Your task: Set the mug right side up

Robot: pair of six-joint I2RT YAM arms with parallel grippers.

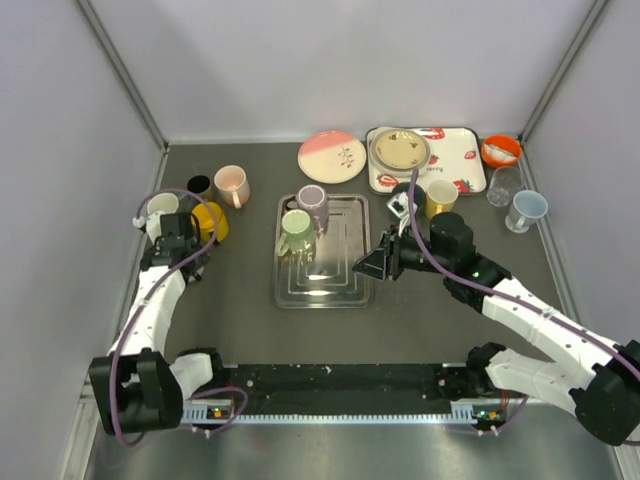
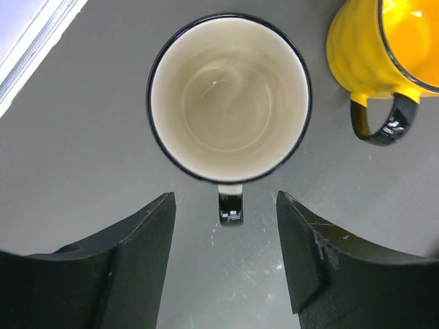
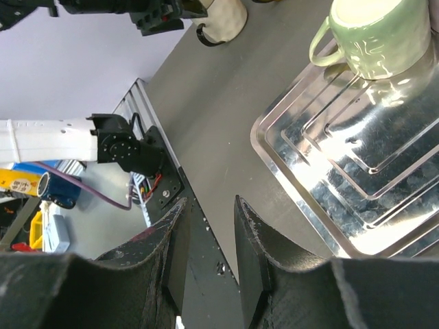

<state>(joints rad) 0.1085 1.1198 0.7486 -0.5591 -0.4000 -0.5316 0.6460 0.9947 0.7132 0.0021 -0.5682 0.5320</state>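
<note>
I need to grab the upside-down pale green mug by its handle point(image 1: 282, 245) next, with my left gripper coming from the mug's base side. This leaves the mug's rim side free for the handover to my right gripper.
A cream mug with a black rim point(image 2: 228, 96) stands upright on the table at the far left point(image 1: 160, 207), its mouth facing up and its black handle point(image 2: 230, 208) pointing at my left gripper. My left gripper point(image 2: 225, 236) is open and empty just behind the handle, touching nothing point(image 1: 178, 238). A pale green mug point(image 1: 296, 228) and a purple mug point(image 1: 312, 200) sit on the metal tray point(image 1: 325, 290); the green one also shows in the right wrist view point(image 3: 377, 34). My right gripper point(image 1: 366, 267) hovers at the tray's right edge, slightly open and empty point(image 3: 209, 212).
A yellow mug point(image 2: 384, 48), a pink mug point(image 1: 232, 185) and a black cup point(image 1: 198, 184) stand near the cream mug. At the back right are a pink plate point(image 1: 331, 156), a strawberry tray point(image 1: 450, 172), an orange bowl point(image 1: 500, 150), another yellow mug point(image 1: 440, 197), a clear glass and a light blue mug point(image 1: 526, 210).
</note>
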